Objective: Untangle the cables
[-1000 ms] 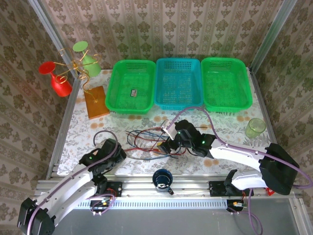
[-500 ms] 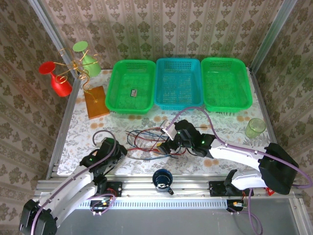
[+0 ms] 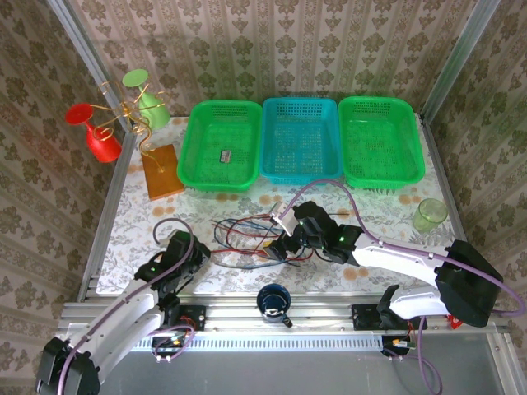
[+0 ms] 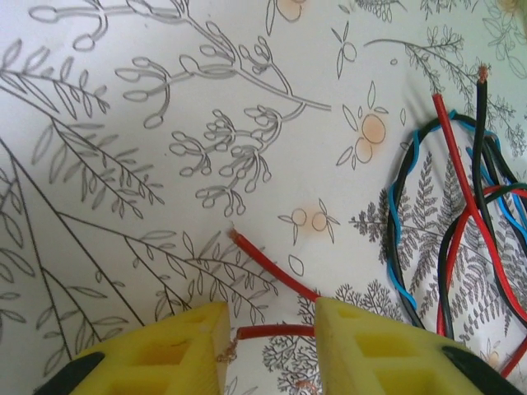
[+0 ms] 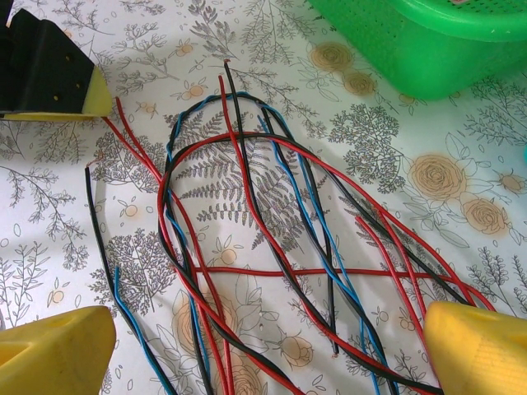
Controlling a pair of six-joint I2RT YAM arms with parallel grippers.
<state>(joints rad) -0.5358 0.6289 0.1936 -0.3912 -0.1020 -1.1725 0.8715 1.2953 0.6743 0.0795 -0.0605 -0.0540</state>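
Next, my left gripper picks up one red cable near its loose end, free of the crossing cables, to draw it out untangled.
The cables (image 3: 243,233) are a loose tangle of thin red, blue and black wires on the flowered tablecloth, mid-table. My left gripper (image 3: 200,252) sits low at the tangle's left edge. In the left wrist view its yellow fingers (image 4: 165,350) stand a narrow gap apart, and a red cable end (image 4: 276,332) lies across that gap with its bare copper strands touching the left finger. A second red end (image 4: 272,263) lies just beyond. My right gripper (image 3: 278,249) hovers over the tangle's right side, wide open (image 5: 263,354), with crossing cables (image 5: 272,247) under it and nothing held.
Three baskets line the back: green (image 3: 198,156), blue (image 3: 300,173), green (image 3: 380,177). A gold wire stand (image 3: 123,111) with red and green cups is at the back left. A pale green cup (image 3: 429,215) is at the right. A dark blue cup (image 3: 272,300) is at the near edge.
The left gripper's jaws have narrowed around the red cable end, and the left arm has shifted slightly. The right arm has stayed put, still wide open.
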